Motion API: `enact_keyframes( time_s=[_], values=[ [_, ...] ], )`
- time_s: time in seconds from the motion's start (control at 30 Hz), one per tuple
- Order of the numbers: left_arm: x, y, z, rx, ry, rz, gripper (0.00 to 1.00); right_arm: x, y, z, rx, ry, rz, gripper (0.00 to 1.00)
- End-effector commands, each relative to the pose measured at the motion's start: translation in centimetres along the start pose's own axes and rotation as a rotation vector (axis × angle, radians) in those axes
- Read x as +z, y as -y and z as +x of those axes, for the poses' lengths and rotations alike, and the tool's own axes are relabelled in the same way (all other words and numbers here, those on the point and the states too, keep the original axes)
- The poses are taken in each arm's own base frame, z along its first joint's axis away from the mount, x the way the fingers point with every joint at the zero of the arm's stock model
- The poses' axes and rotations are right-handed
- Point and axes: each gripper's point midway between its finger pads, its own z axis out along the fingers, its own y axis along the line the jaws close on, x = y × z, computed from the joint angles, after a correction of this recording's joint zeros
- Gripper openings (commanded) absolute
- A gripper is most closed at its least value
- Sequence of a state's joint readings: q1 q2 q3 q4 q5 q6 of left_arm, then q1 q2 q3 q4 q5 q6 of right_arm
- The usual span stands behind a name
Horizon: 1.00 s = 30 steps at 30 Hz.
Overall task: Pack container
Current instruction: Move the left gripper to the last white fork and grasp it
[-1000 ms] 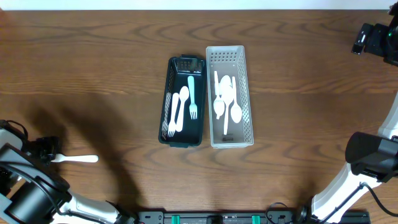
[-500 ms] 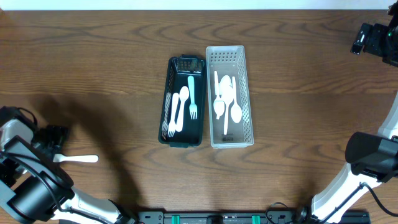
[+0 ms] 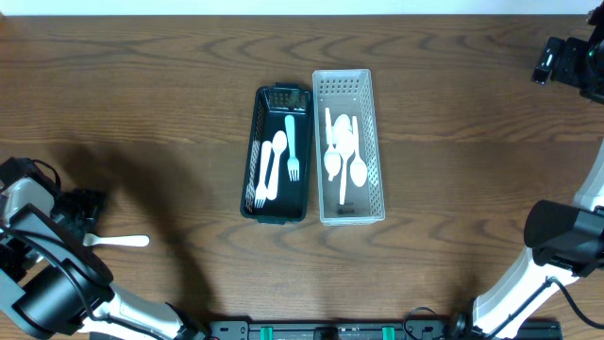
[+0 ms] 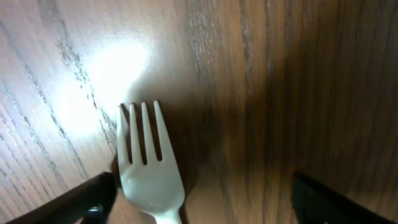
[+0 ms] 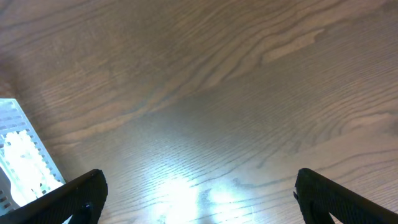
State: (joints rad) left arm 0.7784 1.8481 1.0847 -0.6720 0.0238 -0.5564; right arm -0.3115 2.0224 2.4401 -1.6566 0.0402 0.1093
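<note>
The fork's tined head is between the left gripper's fingers, so the gripper should close on it. Closing now would hold the tined head.
A white plastic fork (image 3: 113, 241) lies on the wood table at the near left. In the left wrist view its tined head (image 4: 148, 167) sits between my left gripper's (image 4: 199, 205) wide-apart fingers, close to the left finger (image 4: 81, 199) and not pinched. From overhead, the left gripper (image 3: 83, 210) hovers at the fork's left end. A dark container (image 3: 253, 156) holds a teal fork (image 3: 292, 142) and white cutlery. The white container (image 3: 373, 142) holds several white spoons. My right gripper (image 3: 564, 60) is open at the far right, over bare wood (image 5: 199, 199).
The two containers stand side by side in the middle of the table. A corner of the white container (image 5: 18, 155) shows at the left edge of the right wrist view. The right arm's base (image 3: 557, 236) rises at the near right.
My left gripper has shifted a little away from the table's front edge, over the fork's head. The fork and the right arm have not moved.
</note>
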Motion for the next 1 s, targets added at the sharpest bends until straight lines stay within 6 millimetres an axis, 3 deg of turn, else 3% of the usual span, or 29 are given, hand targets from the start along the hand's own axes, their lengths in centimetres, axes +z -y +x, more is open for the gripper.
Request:
enact_keyframes(
  time_s=[0.0,0.1,0.37,0.43,0.97],
  values=[
    [0.74,-0.41,0.39,-0.003,-0.020,-0.025,0.82,0.46,0.23,0.07,-0.007,-0.015,-0.002,0.99],
    [0.74,-0.41,0.40,-0.004,-0.020,-0.025,0.71,0.45,0.25,0.18,-0.007,-0.019,-0.002,0.99],
    [0.74,-0.45,0.44,-0.003,-0.022,-0.027,0.54,0.46,0.26,0.40,-0.007,-0.028,-0.001,0.99],
    [0.74,-0.46,0.44,-0.003,-0.021,-0.027,0.45,0.45,0.27,0.47,-0.007,-0.031,-0.001,0.99],
    [0.73,-0.39,0.12,0.000,-0.007,-0.026,0.18,0.44,0.29,0.87,-0.008,-0.047,0.001,0.99]
  ],
)
